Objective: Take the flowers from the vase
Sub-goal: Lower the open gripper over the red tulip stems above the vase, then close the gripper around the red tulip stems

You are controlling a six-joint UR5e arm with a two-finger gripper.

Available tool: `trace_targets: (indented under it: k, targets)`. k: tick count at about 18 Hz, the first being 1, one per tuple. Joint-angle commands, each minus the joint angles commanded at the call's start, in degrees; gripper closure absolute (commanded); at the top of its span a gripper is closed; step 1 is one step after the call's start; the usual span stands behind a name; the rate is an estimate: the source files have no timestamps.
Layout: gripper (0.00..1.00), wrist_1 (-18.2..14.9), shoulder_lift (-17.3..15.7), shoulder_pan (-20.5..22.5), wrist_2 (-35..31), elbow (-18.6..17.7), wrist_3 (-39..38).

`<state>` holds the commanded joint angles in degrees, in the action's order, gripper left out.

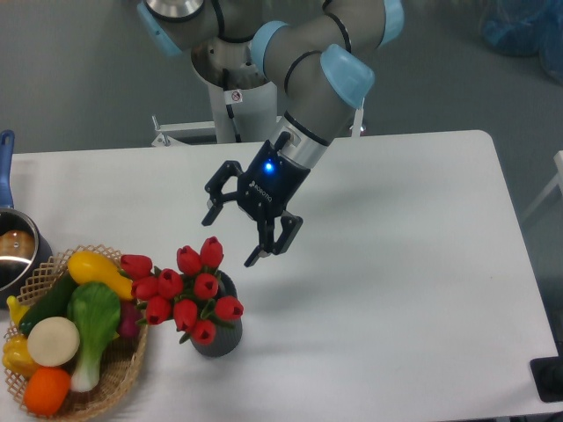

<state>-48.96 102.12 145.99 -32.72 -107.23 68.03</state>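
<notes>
My gripper grabs the green stems of the flowers next, to lift the flowers out of the dark grey vase.
The flowers (186, 290), a bunch of red tulip buds with green leaves, stand in the dark grey ribbed vase (217, 336) near the table's front left. The bunch spreads wider than the vase and hides most of its mouth. My gripper (231, 237) hangs open above and just right of the top buds, with nothing between its fingers. It is apart from the flowers.
A woven wicker basket (119, 378) with vegetables sits left of the vase, its rim close to the flowers. A metal pot (13, 251) with a blue handle stands at the far left edge. The robot's base (236, 83) rises behind the table.
</notes>
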Motion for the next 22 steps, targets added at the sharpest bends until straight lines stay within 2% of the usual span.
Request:
trace_targets:
  k: [7,13,20,21,22]
  targets:
    - [0.0,0.09,4.05,-0.88,0.55,5.28,-5.27]
    - [0.0,2.37,5.55,-1.67,0.64,5.37,-5.27]
    - [0.0,2.46,5.9,-2.2,0.82,5.28,-5.27]
    - [0.07,2.46,5.9,-2.2,0.82,5.28,-5.27]
    - [0.25,2.46,5.9,-2.2,0.82,5.1,-5.27]
